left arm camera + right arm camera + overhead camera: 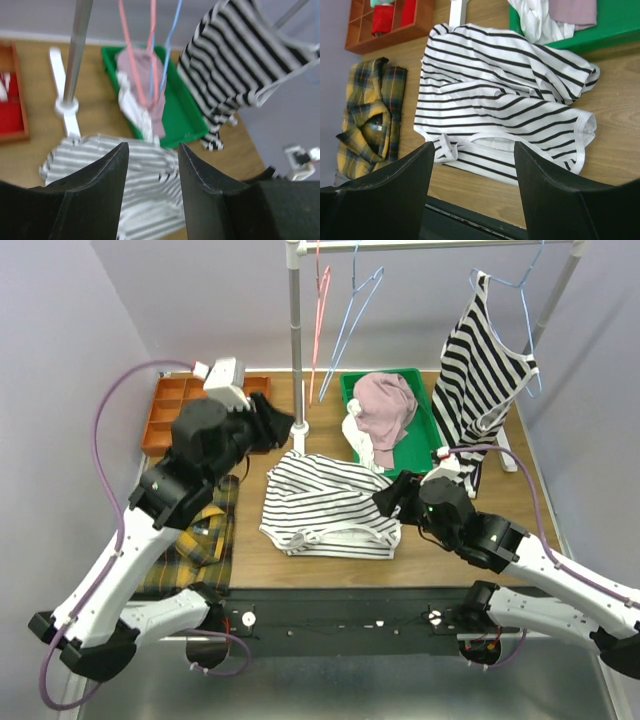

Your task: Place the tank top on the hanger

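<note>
The left gripper will reach the light-blue hanger (352, 320) and grab its near-side arm (331, 369), so the hanger can be taken off the rail and brought down to the tank top on the table.
The tank top (330, 502), white with thin dark stripes, lies flat and crumpled on the wooden table; it also shows in the right wrist view (505, 95) and the left wrist view (65, 155). The light-blue hanger (352, 320) hangs empty on the rack rail at the back, and its wire shows in the left wrist view (171, 40). My left gripper (285, 425) is open and empty above the top's far left corner (152, 147). My right gripper (385, 500) is open and empty above the top's near right edge (473, 147).
A pink-red hanger (321, 310) hangs beside the blue one. The rack pole (296, 340) stands behind the top. A green tray (425, 425) holds a pink garment (385, 405). A bold-striped top (480, 370) hangs at the right. An orange organiser (170, 410) and a plaid shirt (205, 535) lie at the left.
</note>
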Motion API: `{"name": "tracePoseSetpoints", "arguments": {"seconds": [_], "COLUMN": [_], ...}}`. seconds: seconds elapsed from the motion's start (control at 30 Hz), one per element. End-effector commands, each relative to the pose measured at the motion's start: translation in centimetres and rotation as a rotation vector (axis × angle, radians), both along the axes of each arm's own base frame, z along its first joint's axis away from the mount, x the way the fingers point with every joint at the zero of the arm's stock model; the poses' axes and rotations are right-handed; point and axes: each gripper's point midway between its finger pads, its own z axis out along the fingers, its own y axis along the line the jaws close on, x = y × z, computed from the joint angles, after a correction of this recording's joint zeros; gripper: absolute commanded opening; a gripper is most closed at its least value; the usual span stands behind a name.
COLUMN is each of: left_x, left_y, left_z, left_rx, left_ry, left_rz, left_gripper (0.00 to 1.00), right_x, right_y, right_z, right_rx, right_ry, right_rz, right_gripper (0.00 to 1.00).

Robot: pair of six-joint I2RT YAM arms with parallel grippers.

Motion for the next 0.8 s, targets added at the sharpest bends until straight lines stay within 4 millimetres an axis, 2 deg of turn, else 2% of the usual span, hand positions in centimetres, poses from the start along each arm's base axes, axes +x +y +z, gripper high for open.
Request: {"name": "tracePoseSetpoints", "arguments": {"seconds": [0.0,0.03,0.07,0.1,0.13,0.17,0.2,0.23,0.27,0.3,0.33,0.37,0.4,0.47,0.53,0.57,0.63,0.77], "left_x": [3.7,4.3,6.5,6.7,7.3,9.2,9.3,10.1,12.0,12.3,12.9,14.0,14.3,15.4,16.1,17.0,17.5,19.2], "left_y": [-1.2,-1.8,-3.0,-3.2,-3.7,-5.1,-5.1,-5.4,-6.5,-6.6,-6.9,-8.0,-8.5,-9.2,-9.1,-9.7,-10.1,-10.7], "left_z": [9.5,10.5,9.5,12.4,13.1,11.9,14.1,14.4,12.9,14.1,14.1,13.0,13.6,13.1,13.5,12.3,11.9,9.3], "left_rx": [0.089,0.108,0.174,0.166,0.178,0.227,0.215,0.232,0.27,0.282,0.296,0.316,0.333,0.35,0.353,0.37,0.389,0.434], "left_ry": [-0.231,-0.249,-0.229,-0.282,-0.297,-0.283,-0.323,-0.332,-0.308,-0.343,-0.35,-0.342,-0.383,-0.391,-0.402,-0.382,-0.383,-0.347], "left_rz": [-0.007,-0.019,-0.026,-0.029,-0.041,-0.055,-0.048,-0.044,-0.046,-0.043,-0.043,-0.061,-0.07,-0.047,-0.02,-0.024,-0.028,-0.013], "left_gripper": [0.54,0.54,0.54,0.54,0.54,0.54,0.53,0.53,0.53,0.53,0.53,0.53,0.53,0.53,0.53,0.53,0.53,0.52], "right_x": [1.3,1.5,1.5,1.5,1.5,1.6,1.5,1.6,1.7,1.6,1.7,1.7,1.7,1.7,1.8,1.7,1.7,1.5], "right_y": [-0.7,-0.5,-0.4,-0.1,0.2,0.5,0.8,1.2,1.4,1.8,2.1,2.4,2.5,2.7,2.9,3.0,3.0,3.1], "right_z": [0.9,0.8,0.7,0.7,0.8,0.4,0.3,0.3,0.0,-0.2,-0.1,-0.4,-0.4,-0.7,-0.9,-1.2,-1.3,-1.8], "right_rx": [-0.112,-0.123,-0.124,-0.124,-0.119,-0.129,-0.125,-0.121,-0.129,-0.124,-0.114,-0.118,-0.114,-0.116,-0.12,-0.122,-0.116,-0.107], "right_ry": [-0.041,-0.041,-0.042,-0.04,-0.041,-0.033,-0.028,-0.028,-0.021,-0.011,-0.015,-0.01,-0.01,-0.007,-0.001,0.003,0.006,0.017], "right_rz": [-0.032,-0.024,-0.018,-0.005,0.004,0.012,0.026,0.033,0.04,0.055,0.064,0.07,0.076,0.081,0.087,0.091,0.093,0.095], "right_gripper": [0.74,0.74,0.74,0.74,0.74,0.74,0.74,0.74,0.74,0.74,0.74,0.74,0.74,0.74,0.74,0.74,0.74,0.74]}}
